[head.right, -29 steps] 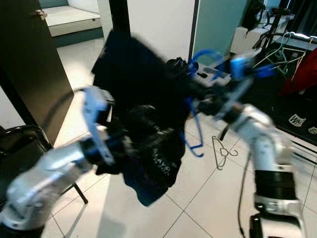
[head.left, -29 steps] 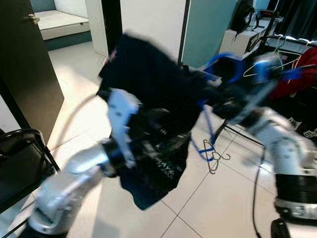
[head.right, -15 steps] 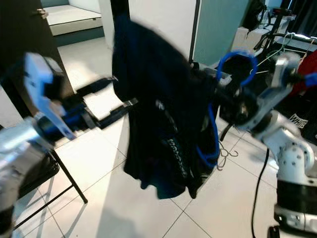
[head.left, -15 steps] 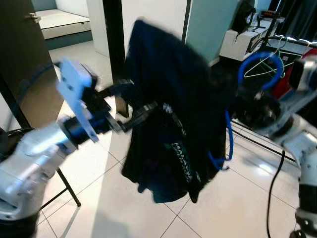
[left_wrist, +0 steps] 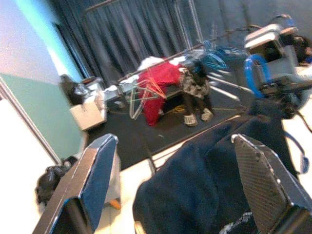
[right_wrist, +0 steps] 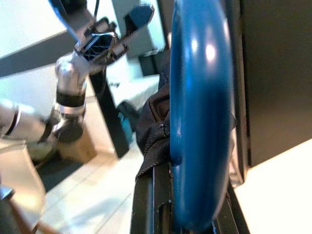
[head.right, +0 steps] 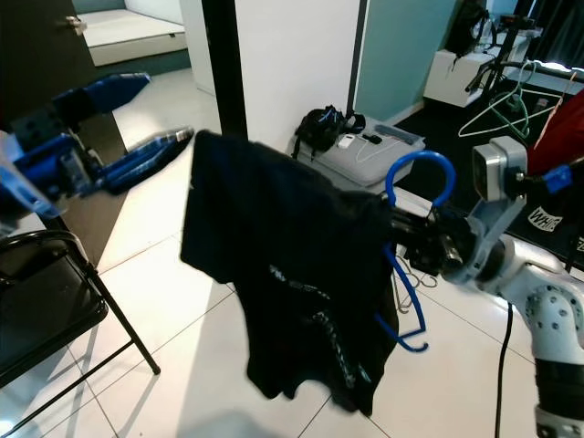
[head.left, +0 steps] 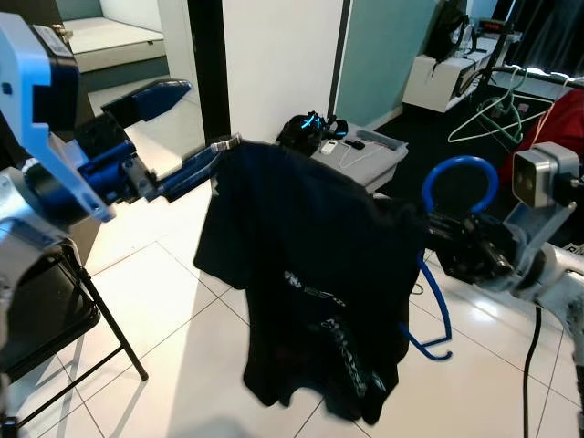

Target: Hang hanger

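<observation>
My left gripper next needs to pinch the T-shirt's free shoulder edge, because the body of the T-shirt (head.left: 310, 274) hangs slack and only its free shoulder edge (head.left: 230, 157) stands up.
A dark navy T-shirt (head.left: 310, 274) hangs on a blue plastic hanger (head.left: 461, 173) in front of me. My right gripper (head.left: 440, 245) is shut on the hanger just below its hook, which curves up beside the wrist; the right wrist view has the blue hanger (right_wrist: 200, 112) clamped between the black fingers (right_wrist: 148, 200). My left gripper (head.left: 210, 114) is open at the upper left. Its blue-covered fingers are spread, the lower one close to the shirt's left shoulder. Through the left wrist view the shirt (left_wrist: 204, 195) lies between the two spread fingers (left_wrist: 92, 180).
A black folding chair (head.left: 46, 310) stands at my left by a dark door (head.right: 36, 55). A grey case with a black bag (head.left: 356, 151) lies on the white tiled floor behind the shirt. A clothes rack (head.left: 493, 100) with hangers and a red garment stands at the far right.
My left gripper has pulled out of the shirt, moved up and to the left, and stands open. The shirt has settled and hangs askew from the hanger, which the right gripper has lowered slightly.
</observation>
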You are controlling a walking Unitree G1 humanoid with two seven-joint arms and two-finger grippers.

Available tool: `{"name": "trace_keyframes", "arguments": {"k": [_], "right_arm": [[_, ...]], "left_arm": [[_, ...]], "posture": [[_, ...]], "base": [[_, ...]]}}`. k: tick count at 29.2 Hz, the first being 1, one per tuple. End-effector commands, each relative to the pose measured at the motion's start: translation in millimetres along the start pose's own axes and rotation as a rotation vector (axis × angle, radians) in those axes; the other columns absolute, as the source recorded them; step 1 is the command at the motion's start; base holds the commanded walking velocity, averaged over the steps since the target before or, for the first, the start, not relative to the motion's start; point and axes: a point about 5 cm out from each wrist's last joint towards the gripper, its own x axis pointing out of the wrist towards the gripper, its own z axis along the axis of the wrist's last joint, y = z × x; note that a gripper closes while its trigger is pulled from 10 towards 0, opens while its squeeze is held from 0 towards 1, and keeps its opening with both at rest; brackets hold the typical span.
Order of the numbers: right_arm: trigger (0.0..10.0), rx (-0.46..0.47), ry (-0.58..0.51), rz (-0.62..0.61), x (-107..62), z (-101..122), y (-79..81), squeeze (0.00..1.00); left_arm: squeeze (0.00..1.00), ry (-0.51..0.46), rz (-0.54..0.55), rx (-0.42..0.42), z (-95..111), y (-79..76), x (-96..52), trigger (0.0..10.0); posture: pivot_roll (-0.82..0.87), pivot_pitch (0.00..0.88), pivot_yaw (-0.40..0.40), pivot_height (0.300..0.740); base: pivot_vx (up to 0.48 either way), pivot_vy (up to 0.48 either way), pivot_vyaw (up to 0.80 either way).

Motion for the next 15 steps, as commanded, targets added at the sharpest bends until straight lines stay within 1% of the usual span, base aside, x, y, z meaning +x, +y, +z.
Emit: {"name": "trace_keyframes", "arguments": {"k": [1,3,5,6,9,11,12,13,14,15], "right_arm": [[10.0,-0.013,0.046,0.068,7.9,-3,7.1,0.0],[10.0,-0.013,0.046,0.068,7.9,-3,7.1,0.0],[10.0,-0.013,0.108,0.123,16.8,-12,11.3,0.0],[10.0,-0.018,0.15,0.14,20.4,-18,11.7,0.0],[10.0,-0.018,0.15,0.14,20.4,-18,11.7,0.0],[10.0,-0.037,0.239,0.164,27.0,-30,12.0,0.0],[10.0,-0.037,0.239,0.164,27.0,-30,12.0,0.0],[10.0,-0.05,0.27,0.179,31.7,-35,12.5,0.0],[10.0,-0.05,0.27,0.179,31.7,-35,12.5,0.0],[10.0,-0.059,0.286,0.189,35.2,-37,13.1,0.0]], "left_arm": [[0.0,0.071,-0.149,-0.025,-4,-10.6,1.7,10.0],[0.0,0.071,-0.149,-0.025,-4,-10.6,1.7,10.0],[0.0,0.162,-0.297,-0.052,-9,-20.1,0.4,10.0],[0.0,0.199,-0.349,-0.057,-10,-23.7,0.0,10.0],[0.0,0.199,-0.349,-0.057,-10,-23.7,0.0,10.0],[0.0,0.261,-0.43,-0.078,-15,-31.8,0.8,10.0],[0.0,0.261,-0.43,-0.078,-15,-31.8,0.8,10.0],[0.0,0.298,-0.462,-0.09,-23,-38.0,2.2,10.0],[0.0,0.298,-0.462,-0.09,-23,-38.0,2.2,10.0],[0.0,0.326,-0.487,-0.104,-30,-42.9,2.8,10.0]], "posture": [[0.04,0.0,-0.032,0.74],[0.04,0.0,-0.032,0.74],[0.04,0.0,-0.03,0.74],[0.05,0.0,-0.028,0.74],[0.05,0.0,-0.028,0.74],[0.05,0.0,-0.025,0.74],[0.05,0.0,-0.025,0.74],[0.05,0.0,-0.025,0.74],[0.05,0.0,-0.025,0.74],[0.05,0.0,-0.023,0.74]], "base": [[0.0,0.0,0.0],[0.0,0.0,0.0],[0.0,0.0,0.0],[0.0,0.0,0.0],[0.0,0.0,0.0],[0.0,0.0,0.0],[0.0,0.0,0.0],[0.0,0.0,0.0],[0.0,0.0,0.0],[0.0,0.0,0.0]]}}
